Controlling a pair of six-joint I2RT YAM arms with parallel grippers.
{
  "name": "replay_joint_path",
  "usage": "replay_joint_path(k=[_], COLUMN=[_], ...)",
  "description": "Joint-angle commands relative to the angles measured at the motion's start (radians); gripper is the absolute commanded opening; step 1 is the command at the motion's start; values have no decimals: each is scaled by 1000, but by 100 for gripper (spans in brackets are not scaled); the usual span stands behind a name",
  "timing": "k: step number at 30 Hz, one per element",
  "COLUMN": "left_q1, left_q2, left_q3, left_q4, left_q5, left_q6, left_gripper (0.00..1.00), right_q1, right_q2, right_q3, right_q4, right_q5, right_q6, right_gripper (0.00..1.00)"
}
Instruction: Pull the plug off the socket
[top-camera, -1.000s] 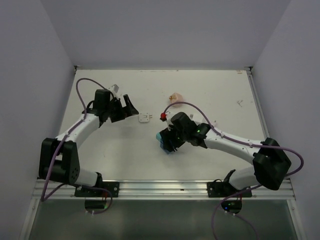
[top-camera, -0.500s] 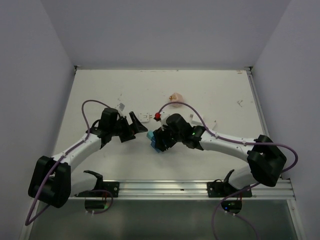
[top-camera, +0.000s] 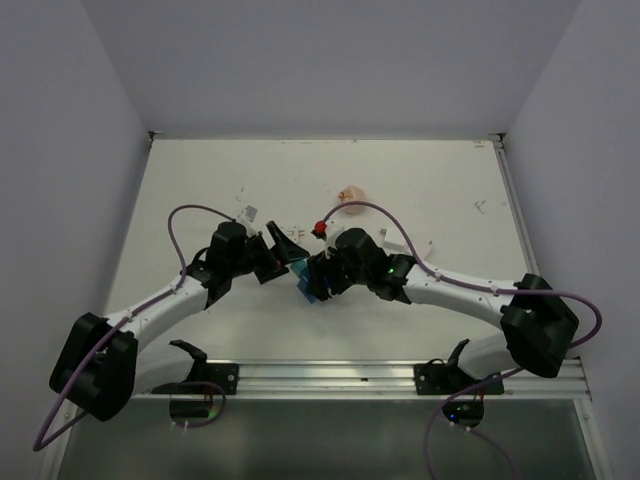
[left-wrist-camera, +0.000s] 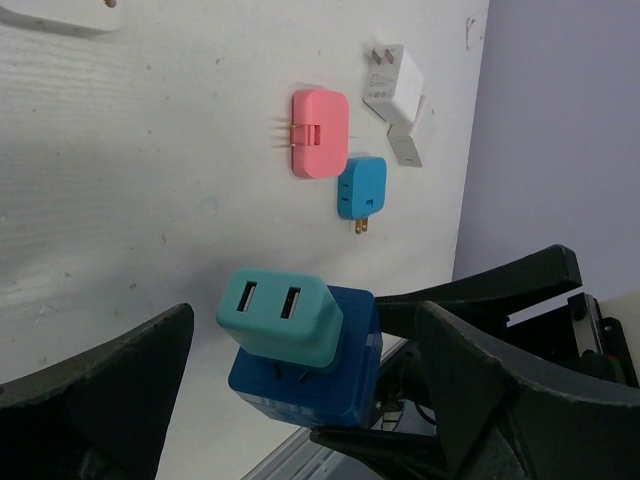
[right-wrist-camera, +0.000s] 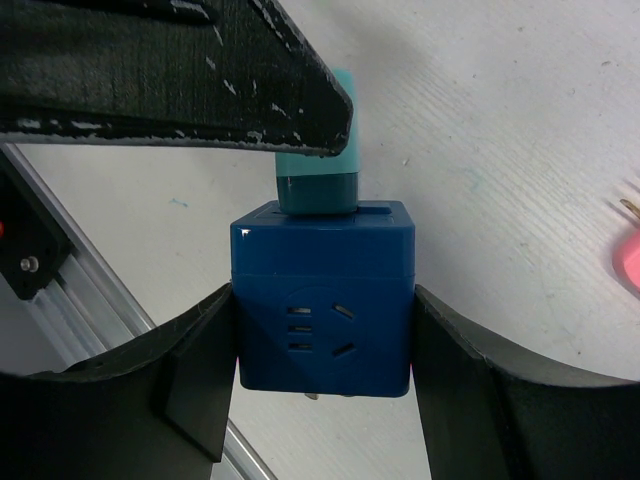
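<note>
Both fingers of my left gripper reach past the plug's slotted side (left-wrist-camera: 268, 300) to the teal plug's sides. My left gripper should close on the teal plug now.
A dark blue socket cube (right-wrist-camera: 323, 300) is gripped between my right gripper's (right-wrist-camera: 323, 335) two fingers, held above the table. A teal plug with two USB slots (left-wrist-camera: 280, 308) sits plugged into the cube (left-wrist-camera: 315, 380). My left gripper (left-wrist-camera: 300, 335) is open, its two fingers standing on either side of the plug, with gaps showing. In the right wrist view one left finger (right-wrist-camera: 170, 75) lies across the plug (right-wrist-camera: 315, 165). In the top view both grippers meet at the table's middle: the left (top-camera: 292, 260) and the right (top-camera: 318, 280).
A pink plug (left-wrist-camera: 320, 133), a small blue plug (left-wrist-camera: 361, 188) and a white charger (left-wrist-camera: 392, 85) lie on the table beyond the cube. A pinkish object (top-camera: 351, 195) lies farther back. The metal rail (top-camera: 330, 375) runs along the near edge.
My left arm has swung right and nearer, bringing its open fingers around the teal plug. My right gripper has carried the cube a little left to meet it.
</note>
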Motion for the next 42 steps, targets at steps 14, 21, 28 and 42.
replay_joint_path(k=[14, 21, 28, 42], left_q1=[-64, -67, -67, -7], left_q2=[11, 5, -25, -45], left_q3=[-10, -36, -37, 59], left_q4=[97, 125, 142, 91], left_q5=[-88, -88, -115, -193], left_q6=[-42, -56, -51, 10], left_gripper=[72, 57, 22, 0], right_q1=[4, 4, 4, 6], right_q2=[-93, -98, -87, -38], right_q3=[-40, -51, -65, -60], right_q4=[145, 168, 159, -14], right_q5=[21, 20, 23, -25], right_q6=[105, 128, 137, 70], right_gripper=[0, 0, 0, 0])
